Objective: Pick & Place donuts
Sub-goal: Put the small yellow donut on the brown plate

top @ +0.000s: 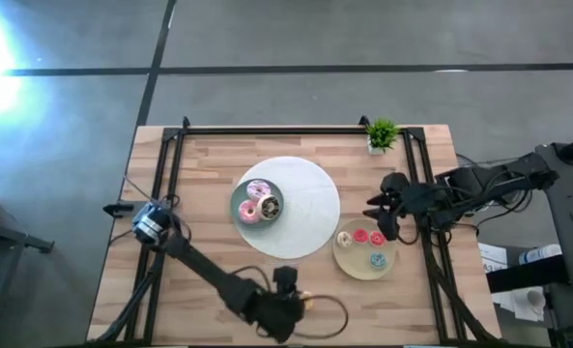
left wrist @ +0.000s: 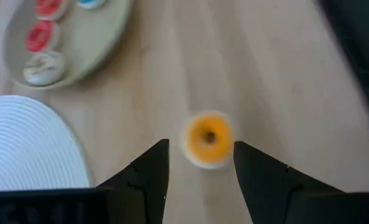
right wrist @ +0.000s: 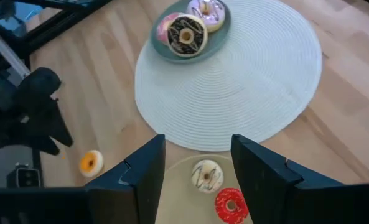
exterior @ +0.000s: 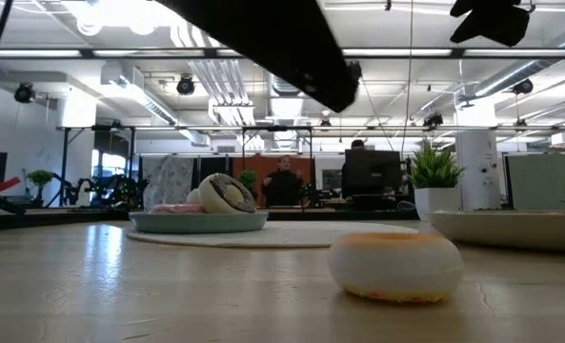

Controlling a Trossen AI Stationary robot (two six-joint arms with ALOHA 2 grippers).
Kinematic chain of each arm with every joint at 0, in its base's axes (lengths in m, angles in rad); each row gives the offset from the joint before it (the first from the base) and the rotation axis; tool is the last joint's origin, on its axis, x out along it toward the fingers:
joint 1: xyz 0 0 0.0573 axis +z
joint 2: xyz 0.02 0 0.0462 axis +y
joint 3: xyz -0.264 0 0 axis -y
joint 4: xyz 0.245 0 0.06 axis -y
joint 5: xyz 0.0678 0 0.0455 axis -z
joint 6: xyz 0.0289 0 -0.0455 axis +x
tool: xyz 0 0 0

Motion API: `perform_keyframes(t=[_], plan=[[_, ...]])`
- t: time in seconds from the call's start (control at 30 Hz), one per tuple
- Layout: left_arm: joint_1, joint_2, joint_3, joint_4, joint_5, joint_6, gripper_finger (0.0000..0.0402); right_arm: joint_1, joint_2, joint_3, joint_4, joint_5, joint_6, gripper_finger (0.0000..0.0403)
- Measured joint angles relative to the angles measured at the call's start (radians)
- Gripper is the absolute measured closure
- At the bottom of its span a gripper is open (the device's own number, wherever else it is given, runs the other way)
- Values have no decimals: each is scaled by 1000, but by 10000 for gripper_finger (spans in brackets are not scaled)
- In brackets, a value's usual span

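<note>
The orange donut needs to come off the wood, so my left gripper should next grab one side of its ring [left wrist: 223,140].
An orange-glazed donut [left wrist: 209,138] lies flat on the bare wood near the table's near edge [top: 305,298] [exterior: 396,267]. My left gripper [left wrist: 200,155] [top: 291,290] hovers above it, open, with the donut showing just ahead of the gap between the fingers. My right gripper [right wrist: 196,162] [top: 383,220] is open above the far edge of the beige plate [top: 349,266]. That plate holds two red donuts [top: 360,236], a white one [right wrist: 206,176] and a blue one [top: 377,259]. The teal plate [top: 238,198] carries a chocolate donut [right wrist: 185,34] and two pink ones [top: 249,211].
A round white mat [top: 310,208] lies under the teal plate at the table's middle. A small potted plant [top: 382,135] stands at the far right corner. Black frame rails [top: 267,130] run along the far edge and sides. Bare wood lies around the orange donut.
</note>
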Motion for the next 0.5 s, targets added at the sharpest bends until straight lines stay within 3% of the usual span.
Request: perform_keyframes(t=[0.2, 0.5], plan=[[-57, 18, -8, 33, -11, 13, 249, 0, 10, -2, 7, 20, 66, 227], [-44, 24, -154, 287, -2, 155, 249, 13, 93, -3, 69, 43, 129, 227]])
